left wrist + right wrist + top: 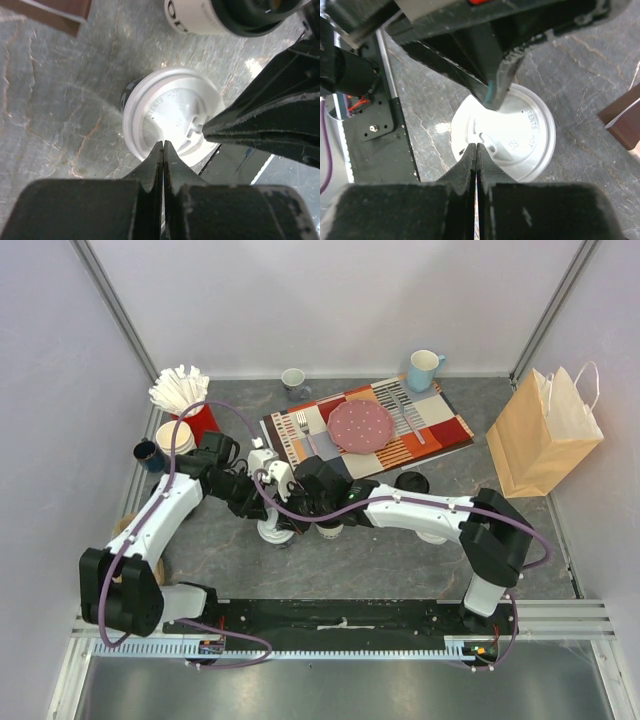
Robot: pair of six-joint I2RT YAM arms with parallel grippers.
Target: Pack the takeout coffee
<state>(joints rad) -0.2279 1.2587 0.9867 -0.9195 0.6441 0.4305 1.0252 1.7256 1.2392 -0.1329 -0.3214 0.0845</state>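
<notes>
The white lid (273, 531) (519, 134) would stay behind if the robot's right gripper lifted now, because the gripper's shut fingers are only over the lid's top.
The black cup with the white lid (172, 115) stands upright on the grey table, and also shows in the right wrist view (510, 135) and the top view (272, 532). My left gripper (163, 146) is shut and empty, its tips over the lid's near rim. My right gripper (476, 146) is also shut and empty, its tips at the lid's middle from the opposite side. In the top view the left gripper (268, 508) and the right gripper (300, 512) meet above this cup. The cream cup with the black lid (215, 17) stands just beside it, also seen in the top view (329, 530).
A brown paper bag (545, 430) stands at the right. A striped placemat (440, 430) with a pink plate (362, 425) lies behind the arms. Two mugs (293, 380) (424, 368) stand at the back. A red holder (200, 420), stacked paper cups (175, 435) and a dark mug (150, 455) stand left. A black lid (412, 482) lies near the mat.
</notes>
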